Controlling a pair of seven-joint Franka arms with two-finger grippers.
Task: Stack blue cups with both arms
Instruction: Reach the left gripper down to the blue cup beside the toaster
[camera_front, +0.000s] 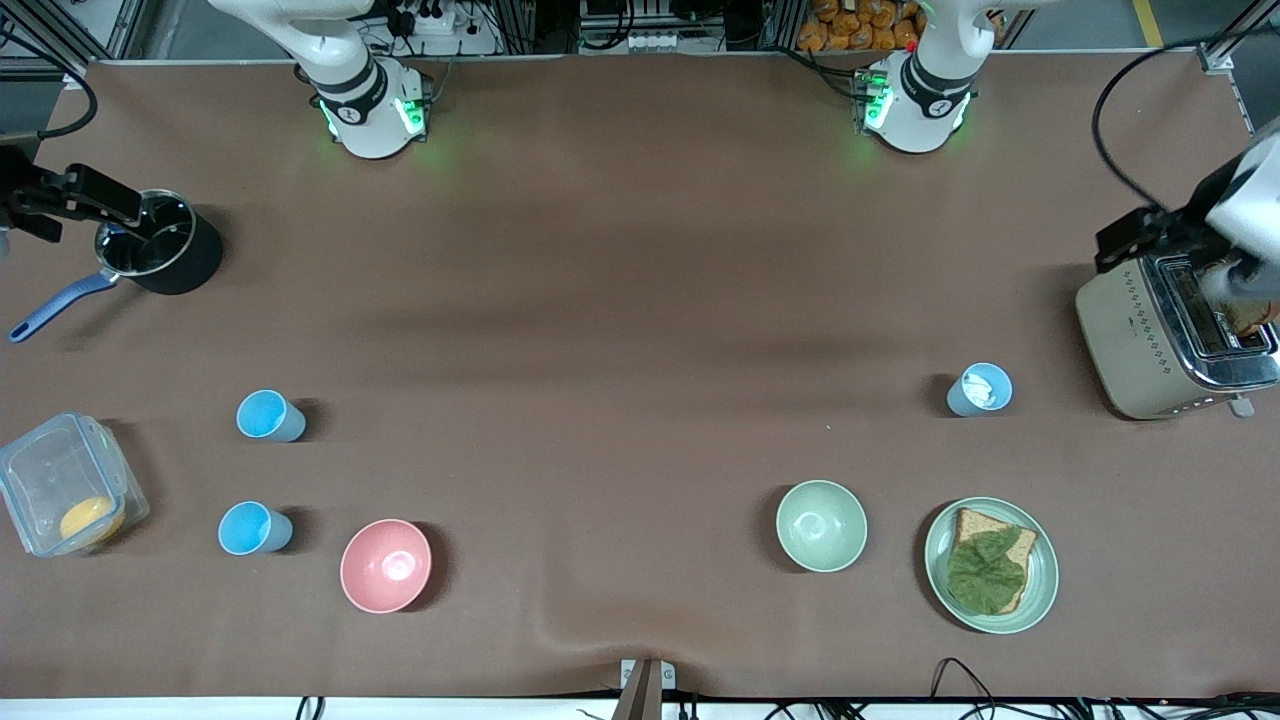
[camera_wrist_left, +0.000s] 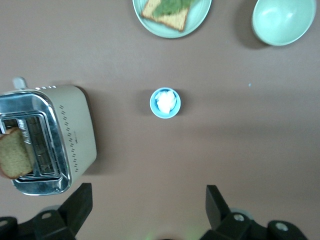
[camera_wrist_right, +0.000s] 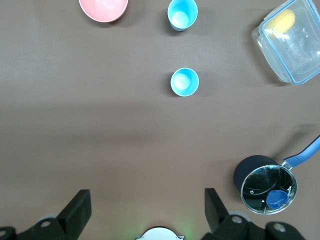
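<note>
I will next grab the grey-blue cup by its rim with my left gripper to stack it.
A pale sky-blue cup (camera_front: 270, 415) stands upright toward the right arm's end of the table and shows in the right wrist view (camera_wrist_right: 184, 82). A brighter blue cup (camera_front: 255, 528) stands nearer the front camera, beside a pink bowl (camera_front: 386, 565). A grey-blue cup (camera_front: 980, 389) with something white inside stands toward the left arm's end (camera_wrist_left: 165, 102). My left gripper (camera_wrist_left: 148, 210) hangs open and empty, high over bare table between its base and the grey-blue cup. My right gripper (camera_wrist_right: 147, 210) hangs open and empty, high over bare table between its base and the sky-blue cup.
A toaster (camera_front: 1160, 340) holding a slice of bread stands by the grey-blue cup. A green bowl (camera_front: 821, 526) and a plate (camera_front: 1040, 590) with bread and lettuce lie nearer the camera. A black saucepan (camera_front: 165, 255) and a clear box (camera_front: 60, 480) stand at the right arm's end.
</note>
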